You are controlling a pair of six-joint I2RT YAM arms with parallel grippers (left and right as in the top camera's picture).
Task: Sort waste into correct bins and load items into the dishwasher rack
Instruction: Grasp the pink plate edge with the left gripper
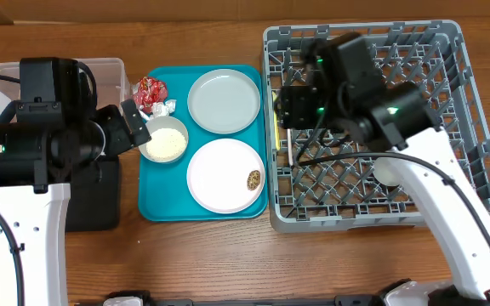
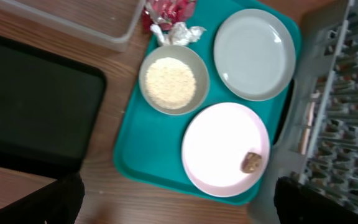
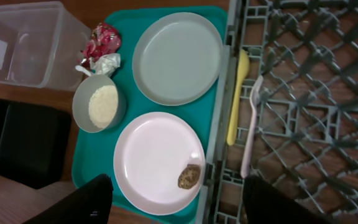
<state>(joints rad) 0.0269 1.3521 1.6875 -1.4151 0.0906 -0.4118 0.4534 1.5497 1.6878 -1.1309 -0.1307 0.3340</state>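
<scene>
My left gripper grabs the pinkish-white plate's rim opposite the food bit next, to tip waste into the black tray and hand the plate over.
On a teal tray, a grey-green plate (image 1: 224, 100) lies empty. A pinkish-white plate (image 1: 225, 175) holds a brown food bit (image 1: 253, 179). A small bowl (image 1: 163, 140) holds rice grains (image 2: 168, 83). A red wrapper (image 1: 150, 92) and a white tissue (image 1: 165, 108) lie behind the bowl. A yellow-handled utensil (image 3: 237, 99) lies in the rack (image 1: 466, 51) by its left wall, and a white cup (image 1: 387, 174) stands in the rack. My left gripper (image 2: 179, 210) is open and empty above the tray's left edge. My right gripper (image 3: 176, 208) is open and empty over the rack's left edge.
The clear tub (image 1: 109, 72) stands at the far left, partly under my left arm. The black tray (image 1: 92, 195) lies in front of it. The teal tray (image 1: 156, 200) sits between the bins and the rack. A pale utensil (image 3: 252, 124) lies beside the yellow one.
</scene>
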